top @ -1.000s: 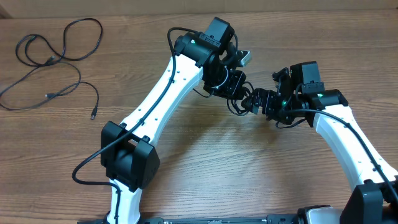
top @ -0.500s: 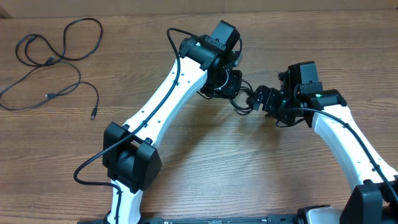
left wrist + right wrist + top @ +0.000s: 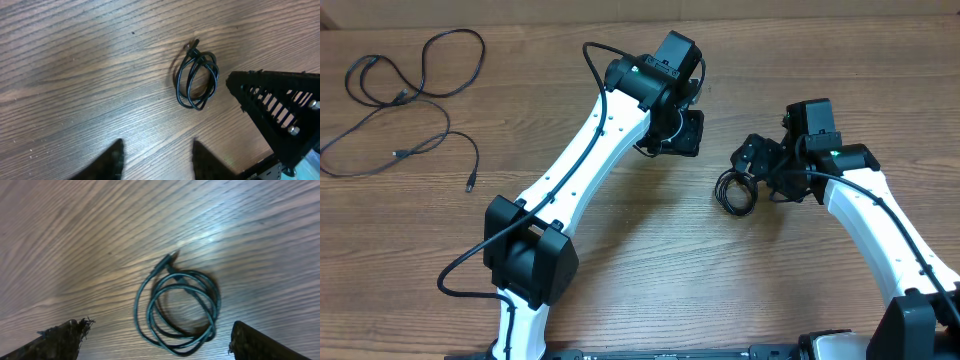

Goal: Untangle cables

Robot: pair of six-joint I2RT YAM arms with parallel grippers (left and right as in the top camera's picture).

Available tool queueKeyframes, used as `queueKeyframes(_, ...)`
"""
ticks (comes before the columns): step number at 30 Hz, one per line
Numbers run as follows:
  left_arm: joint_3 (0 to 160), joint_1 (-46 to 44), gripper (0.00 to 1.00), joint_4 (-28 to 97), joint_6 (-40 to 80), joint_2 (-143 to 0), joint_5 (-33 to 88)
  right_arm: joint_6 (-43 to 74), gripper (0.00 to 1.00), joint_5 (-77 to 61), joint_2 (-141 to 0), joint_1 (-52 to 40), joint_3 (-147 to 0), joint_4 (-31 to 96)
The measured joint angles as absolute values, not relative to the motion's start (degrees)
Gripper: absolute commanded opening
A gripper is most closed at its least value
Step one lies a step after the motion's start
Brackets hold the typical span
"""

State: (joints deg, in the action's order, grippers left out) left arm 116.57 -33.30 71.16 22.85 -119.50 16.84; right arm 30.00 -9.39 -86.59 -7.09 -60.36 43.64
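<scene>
I should reach the coil [image 3: 169,262] with my right gripper and grab its looped side opposite the cable ends. The ends then stay free for untangling.
A small coil of thin black cable [image 3: 732,190] lies flat on the wooden table, free of both grippers. My right gripper [image 3: 748,168] hovers just above it and open. In the right wrist view the coil [image 3: 169,262] lies between and just ahead of the wide-spread fingertips of the right gripper [image 3: 157,324]. My left gripper [image 3: 685,135] is up and to the left of the coil, open and empty. In the left wrist view the coil [image 3: 202,61] lies well ahead of the left gripper [image 3: 157,150]. More loose cables [image 3: 399,98] lie spread in curves at the far left.
The right gripper's black finger [image 3: 275,110] shows at the right of the left wrist view, close to the coil. The left arm's white links [image 3: 590,160] run diagonally across the table's middle. The table's back edge [image 3: 520,12] is at the top.
The left gripper opened, let go of the cable bundle and drew back up-left. The bundle dropped onto the table as a coil below the right gripper, which shifted slightly right.
</scene>
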Motion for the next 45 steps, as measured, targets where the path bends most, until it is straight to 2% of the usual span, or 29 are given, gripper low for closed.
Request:
queueKeyframes(3, 116.57, -33.30, 0.54, 71.16, 22.81, -119.50, 16.82, 30.00, 0.73, -8.73, -88.53, -7.09, -60.36, 46.39)
queueKeyframes(12, 116.57, -33.30, 0.55, 71.68, 22.81, -120.62, 16.84, 24.82, 0.73, -15.62, -94.74, -8.64, -60.31, 46.11)
queueKeyframes(15, 116.57, -33.30, 0.55, 72.27, 22.81, -120.66, 16.82, 24.21, 0.66, -16.36, -96.09, -9.45, -60.31, 45.60)
queueKeyframes(19, 116.57, -33.30, 0.55, 72.40, 22.81, -120.66, 16.82, 23.75, 0.45, -16.56, -99.85, -9.47, -60.31, 44.64)
queueKeyframes(21, 116.57, -33.30, 0.55, 72.42, 22.81, -120.66, 16.82, 23.81, 0.40, -16.53, -101.34, -9.47, -60.31, 44.03)
queueKeyframes(23, 116.57, -33.30, 0.55, 72.40, 22.81, -120.66, 16.82, 23.75, 0.23, -16.56, -101.75, -9.47, -60.29, 43.24)
queueKeyframes(24, 116.57, -33.30, 0.55, 72.40, 22.81, -120.66, 16.82, 23.59, 0.09, -16.56, -101.75, -9.47, -60.29, 42.89)
queueKeyframes(25, 116.57, -33.30, 0.55, 72.38, 22.81, -120.66, 16.82, 23.53, 0.04, -16.69, -101.75, -9.47, -60.29, 42.61)
queueKeyframes(33, 116.57, -32.97, 0.51, 72.42, 22.81, -120.66, 18.57, 22.59, 0.04, -26.81, -101.65, -9.47, -61.76, 46.19)
queueKeyframes(42, 116.57, -26.76, 0.49, 73.60, 14.50, -120.66, 38.11, 17.12, 0.04, -48.05, -89.23, -9.47, -65.56, 47.09)
queueKeyframes(45, 116.57, -26.59, 0.50, 74.24, 13.30, -120.66, 39.46, 16.03, 0.04, -54.43, -87.33, -9.47, -65.58, 45.52)
